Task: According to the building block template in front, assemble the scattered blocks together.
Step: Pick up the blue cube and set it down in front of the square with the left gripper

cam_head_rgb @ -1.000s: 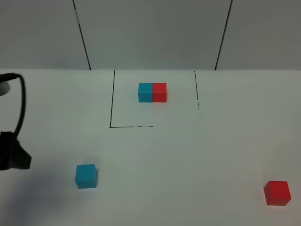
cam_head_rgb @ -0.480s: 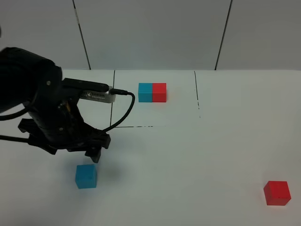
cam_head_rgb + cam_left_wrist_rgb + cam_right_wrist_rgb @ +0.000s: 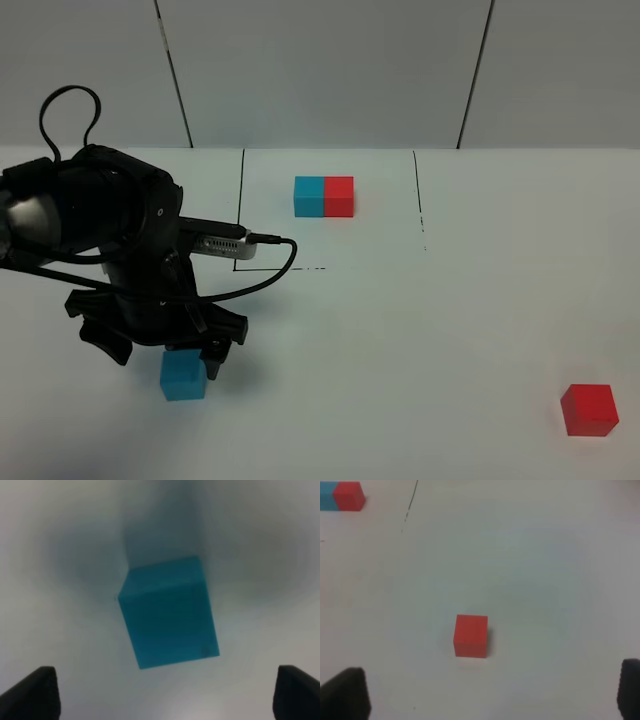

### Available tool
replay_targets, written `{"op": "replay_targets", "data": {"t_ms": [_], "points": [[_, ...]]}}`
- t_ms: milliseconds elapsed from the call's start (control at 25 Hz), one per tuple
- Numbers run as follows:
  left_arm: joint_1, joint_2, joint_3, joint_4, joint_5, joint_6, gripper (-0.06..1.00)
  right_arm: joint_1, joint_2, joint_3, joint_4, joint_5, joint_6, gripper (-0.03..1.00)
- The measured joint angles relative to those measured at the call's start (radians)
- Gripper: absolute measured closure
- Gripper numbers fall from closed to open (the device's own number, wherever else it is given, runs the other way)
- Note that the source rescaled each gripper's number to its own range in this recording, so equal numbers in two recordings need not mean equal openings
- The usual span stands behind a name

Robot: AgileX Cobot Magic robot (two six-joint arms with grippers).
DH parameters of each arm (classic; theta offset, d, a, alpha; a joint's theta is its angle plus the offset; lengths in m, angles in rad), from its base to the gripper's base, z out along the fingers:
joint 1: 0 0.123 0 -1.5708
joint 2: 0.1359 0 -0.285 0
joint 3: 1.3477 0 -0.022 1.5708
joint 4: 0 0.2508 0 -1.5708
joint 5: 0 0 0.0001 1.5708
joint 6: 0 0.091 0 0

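Note:
The loose cyan cube (image 3: 183,376) should match the cyan part of the template (image 3: 324,196), so my left gripper should grab the cube by its opposite sides next.
The template (image 3: 324,196), a small cyan-and-red bar with cyan on the left, lies inside the marked square at the back; it also shows in the right wrist view (image 3: 345,495). The loose cyan cube (image 3: 183,376) sits at front left. My left gripper (image 3: 165,355) hangs right above it, open, and the cube (image 3: 169,612) lies just ahead of the spread fingertips (image 3: 30,695), untouched. The loose red cube (image 3: 589,410) sits at front right. My right gripper (image 3: 487,690) is open and empty, some way short of the red cube (image 3: 471,635). The right arm is outside the exterior view.
A black outlined square (image 3: 240,220) is drawn on the white table around the template. The left arm's cable (image 3: 270,265) loops out toward the square's front line. Grey wall panels stand behind the table.
The left arm came in from the left edge, swung over the table and lowered onto the spot above the cyan cube. No block has moved.

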Motion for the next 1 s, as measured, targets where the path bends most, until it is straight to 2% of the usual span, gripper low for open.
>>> {"op": "replay_targets", "data": {"t_ms": [200,520,1000], "points": [[0.000,0.001,0.006,0.000,-0.019,0.000,-0.01,0.000,0.000,0.000,0.000,0.000,0.000,-0.03],[0.018,0.001,0.128,-0.035,-0.179,-0.001,-0.02,0.000,0.000,0.000,0.000,0.000,0.000,-0.03],[0.019,0.001,0.132,-0.037,-0.241,-0.053,0.01,0.000,0.000,0.000,0.000,0.000,0.000,-0.03]]}}
